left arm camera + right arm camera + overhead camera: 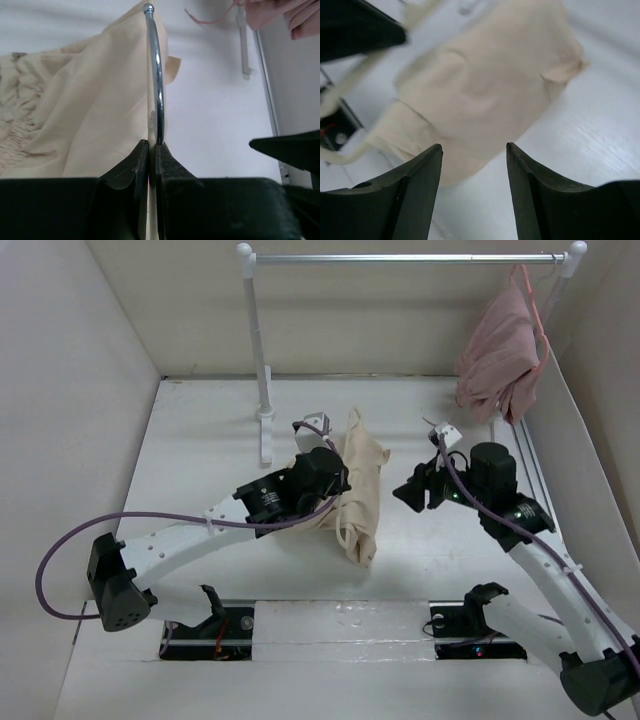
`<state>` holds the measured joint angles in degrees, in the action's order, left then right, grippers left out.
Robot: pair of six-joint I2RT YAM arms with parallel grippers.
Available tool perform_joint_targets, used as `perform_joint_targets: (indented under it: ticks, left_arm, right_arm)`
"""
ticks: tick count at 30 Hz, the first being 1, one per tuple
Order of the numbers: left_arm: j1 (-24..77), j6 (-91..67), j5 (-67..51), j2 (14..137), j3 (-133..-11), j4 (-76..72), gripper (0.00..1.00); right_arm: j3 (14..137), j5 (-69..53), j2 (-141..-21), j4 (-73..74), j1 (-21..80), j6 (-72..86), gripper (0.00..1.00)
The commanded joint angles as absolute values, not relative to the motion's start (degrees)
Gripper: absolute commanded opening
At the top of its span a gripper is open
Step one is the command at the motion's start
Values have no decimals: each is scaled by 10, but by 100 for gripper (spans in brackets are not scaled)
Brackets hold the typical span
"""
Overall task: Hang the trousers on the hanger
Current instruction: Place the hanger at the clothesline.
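Observation:
My right gripper grabs the cream hanger by its bare bar near the outer bend (341, 532) (332, 100) next, leaving the hook free for hanging.
The beige trousers (358, 480) lie bunched in the middle of the table, draped over the cream hanger (352, 545), whose bars stick out at their near end. My left gripper (335, 478) is shut on the hanger's metal hook (158, 75), which rises from between my fingertips (152, 145), with the trousers (75, 110) to their left. My right gripper (410, 492) is open and empty, hovering just right of the trousers. In the right wrist view the trousers (485, 85) fill the space beyond my open gripper (474, 147), and blurred hanger bars (360, 75) show at the left.
A clothes rail (400, 258) spans the back, its white post (262, 370) standing just behind the left gripper. A dusty-pink garment (500, 360) hangs at the rail's right end. White walls close in on the left, right and back.

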<state>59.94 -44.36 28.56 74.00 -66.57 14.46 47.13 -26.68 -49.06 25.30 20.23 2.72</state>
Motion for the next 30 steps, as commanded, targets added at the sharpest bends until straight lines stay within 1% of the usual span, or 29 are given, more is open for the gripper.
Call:
perform_joint_targets:
  ticks: [1,3,5,6,7,9,10,11,15,18,23,25,27,29,30]
  left_arm:
    - [600,-428,291,723,-724,136,0]
    - [600,-428,293,723,-734,137,0]
    - [600,-429,296,724,-738,134,0]
    - [600,-432,297,727,-744,133,0]
    - [600,-434,297,729,-748,134,0]
    - [600,-440,295,731,-758,131,0]
    - [600,-443,294,733,-759,129,0]
    - [606,-443,294,735,-760,117,0]
    - [621,-440,311,747,-766,115,0]
    - [639,-448,318,751,-767,113,0]
    - [639,-460,325,746,-767,117,0]
    - [639,-461,329,743,-766,117,0]
    - [639,-461,333,737,-767,120,0]
    - [639,-459,341,737,-770,122,0]
    - [639,-451,340,735,-776,122,0]
  right_arm:
    - [543,-293,-484,267,263,82,60]
    - [545,-294,-484,208,323,149,61]
    - [532,-279,-483,138,363,191,64]
    - [526,-269,-483,117,381,224,69]
    - [519,-259,-485,99,411,240,72]
    - [498,-230,-490,56,433,274,77]
    - [489,-228,-493,34,447,284,78]
    - [478,-233,-510,-35,453,300,80]
    - [488,-230,-542,-56,468,309,82]
    - [495,-195,-560,-46,481,308,83]
    - [462,-149,-557,-62,486,349,82]
    - [447,-143,-555,-72,486,363,57]
    - [440,-129,-551,-72,492,373,36]
    - [435,-119,-541,-70,492,378,22]
    - [434,-117,-537,-69,492,381,13]
